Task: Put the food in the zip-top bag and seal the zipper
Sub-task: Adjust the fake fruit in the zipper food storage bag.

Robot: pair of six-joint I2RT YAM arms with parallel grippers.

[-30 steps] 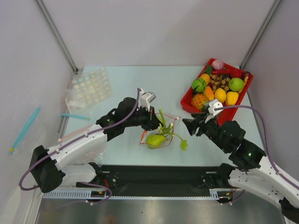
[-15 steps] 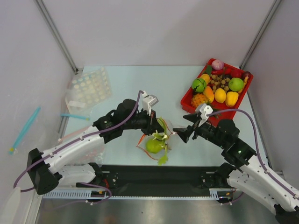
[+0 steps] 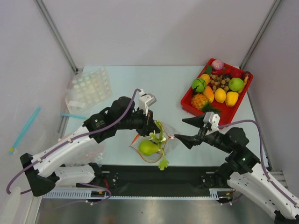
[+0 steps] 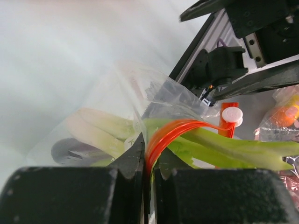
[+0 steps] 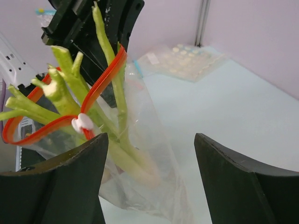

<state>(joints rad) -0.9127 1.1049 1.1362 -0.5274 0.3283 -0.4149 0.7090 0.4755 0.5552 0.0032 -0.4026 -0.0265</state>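
My right gripper grabs the zip-top bag at the zipper's end [image 3: 173,137] beside the white slider [image 5: 84,122] next. This leaves the slider and the bag's opening free for sealing.
My left gripper [image 3: 150,127] is shut on the red-orange zipper [image 4: 182,128] and holds the clear zip-top bag [image 3: 169,142] up off the table. The bag's mouth is open. Inside it are the green pear [image 3: 147,147], the celery [image 4: 224,147] with its leaves sticking out of the mouth, and the dark eggplant [image 4: 70,149]. The zipper's white slider [image 5: 84,122] sits at the end of the strip nearer my right gripper. My right gripper [image 3: 181,130] is wide open just right of the bag, not touching it. In the right wrist view the bag [image 5: 154,126] hangs between its open fingers [image 5: 70,182].
A red tray [image 3: 187,105] of toy fruit stands at the back right. A clear blister tray [image 3: 88,88] lies at the back left, with other clear bags [image 3: 77,135] under my left arm. The black base rail [image 3: 159,175] runs just below the bag.
My left gripper has drawn the bag toward the near edge and a little left, with the pear now hanging lower. My right gripper came in toward the bag and opened wider.
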